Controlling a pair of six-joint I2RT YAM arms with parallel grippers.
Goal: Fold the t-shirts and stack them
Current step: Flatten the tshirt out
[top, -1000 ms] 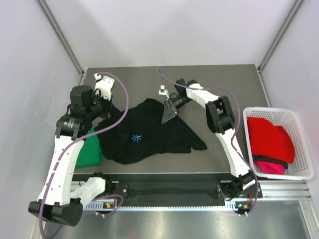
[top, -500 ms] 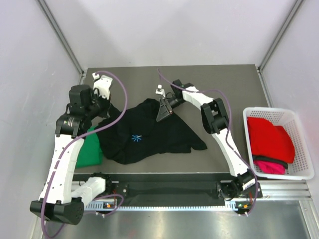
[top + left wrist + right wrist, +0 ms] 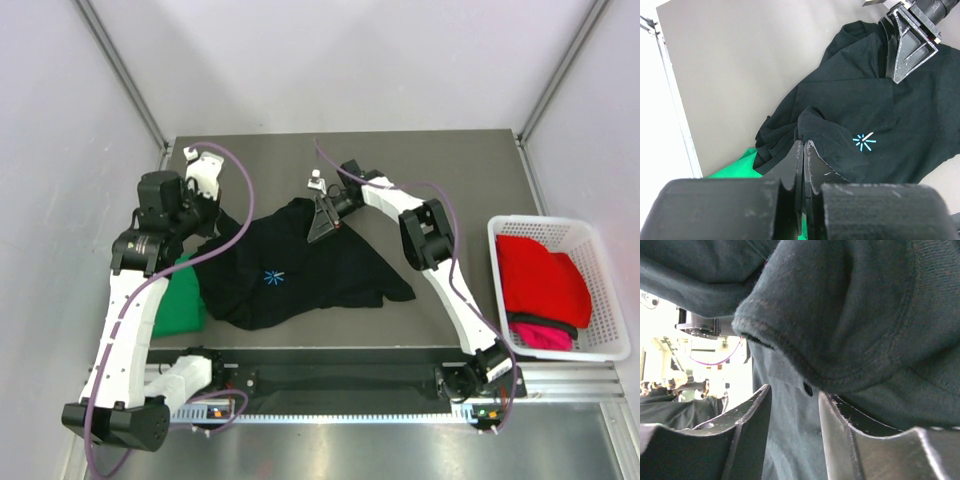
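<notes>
My right gripper should grab the thick hem [image 3: 306,209] of the black t-shirt [image 3: 300,265] next, across from where my left gripper holds it. Then I will spread out the t-shirt to fold it.
The black t-shirt [image 3: 300,265] with a light-blue starburst [image 3: 273,278] lies rumpled mid-table. My left gripper [image 3: 205,217] is shut on a raised fold at the shirt's left edge [image 3: 812,122]; in the left wrist view the jaws [image 3: 805,143] are pressed together on the cloth. My right gripper [image 3: 323,222] stands open at the shirt's far edge. In the right wrist view its fingers [image 3: 794,391] are spread, with a thick hem of black cloth [image 3: 840,330] hanging just above the tips. A green t-shirt [image 3: 180,300] lies under the left arm. Red [image 3: 540,275] and pink [image 3: 545,335] t-shirts are in the basket.
A white mesh basket [image 3: 600,250] sits at the table's right edge. Bare grey table [image 3: 450,170] stretches along the back and right of the black shirt. Metal frame posts and white walls close in both sides.
My right gripper has stayed open and shifted slightly left along the black shirt's far edge. The left gripper has kept its hold and place.
</notes>
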